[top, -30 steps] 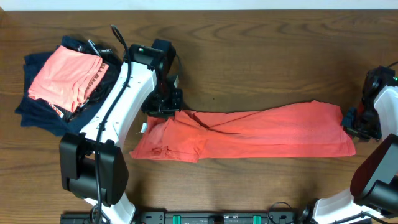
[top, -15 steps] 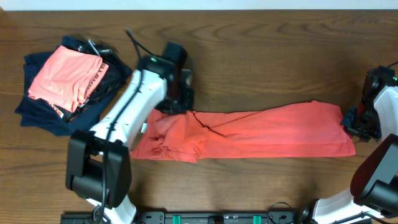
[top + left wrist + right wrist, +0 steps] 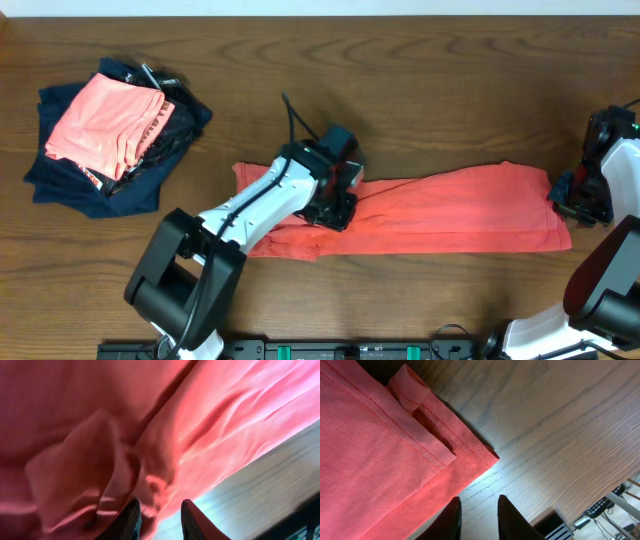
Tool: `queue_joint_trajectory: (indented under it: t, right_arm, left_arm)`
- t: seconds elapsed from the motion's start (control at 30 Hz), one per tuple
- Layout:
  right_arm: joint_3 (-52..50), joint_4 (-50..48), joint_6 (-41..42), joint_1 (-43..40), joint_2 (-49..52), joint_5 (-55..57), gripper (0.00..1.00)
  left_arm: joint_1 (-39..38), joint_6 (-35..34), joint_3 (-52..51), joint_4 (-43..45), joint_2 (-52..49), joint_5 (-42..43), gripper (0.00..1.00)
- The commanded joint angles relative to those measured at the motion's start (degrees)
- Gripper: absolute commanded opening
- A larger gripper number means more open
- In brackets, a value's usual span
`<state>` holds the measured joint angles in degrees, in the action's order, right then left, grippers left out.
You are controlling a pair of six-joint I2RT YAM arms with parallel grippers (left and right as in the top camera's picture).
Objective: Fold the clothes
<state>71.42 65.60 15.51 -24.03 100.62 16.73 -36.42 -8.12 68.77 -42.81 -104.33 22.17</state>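
The red-orange T-shirt should next be grabbed by its hemmed end with my right gripper, so that I can fold that end inward over the strip.
The red-orange T-shirt lies as a long strip across the middle of the table, plain side up, no lettering showing. My left gripper is on its left half, and a bunched fold of the shirt sits between the fingers. Cloth fills most of the left wrist view. My right gripper rests by the shirt's right end. In the right wrist view its fingers are apart over bare wood, next to the hemmed corner of the shirt.
A pile of garments sits at the back left: a folded salmon-pink piece on top of navy and black ones. The wooden table runs across the whole view.
My left arm has swung from the shirt's left end toward the middle, the left part of the shirt still lying about where it was. The right arm has not moved.
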Motion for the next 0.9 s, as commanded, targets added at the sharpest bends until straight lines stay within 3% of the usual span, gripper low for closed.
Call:
queue_joint_trajectory:
  t: [0.0,0.07,0.23,0.43,0.53,0.6,0.87]
  right_arm:
    - [0.8,0.3,0.7,-0.4,-0.5,-0.4,0.25]
    - [0.8,0.5,0.7,-0.4,-0.5,-0.5,0.28]
    - [0.3,0.0,0.3,-0.4,-0.5,-1.8,0.47]
    - [-3.6,-4.5,-7.6,-0.9,-0.5,-9.8,0.61]
    - [-6.4,-9.1,-10.2,-1.1,-0.5,-9.7,0.65]
    - [-8.0,-12.3,-10.5,-1.5,-0.5,-9.7,0.72]
    - [-13.4,-25.9,-11.6,-2.7,-0.5,-9.9,0.74]
  left_arm:
    - [-0.5,0.6,-0.2,1.3,0.8,0.3,0.37]
    - [-0.5,0.6,-0.2,1.6,0.8,0.3,0.39]
    - [0.9,0.6,1.2,-0.5,2.0,0.3,0.40]
    - [5.6,-0.1,2.3,-1.4,10.4,-6.1,0.45]
    - [8.7,-0.1,2.3,-1.9,16.0,-8.1,0.64]
    - [11.0,-0.3,2.3,-3.0,19.2,-8.1,0.66]
    - [15.3,-1.8,2.3,-8.1,23.5,-8.1,0.67]
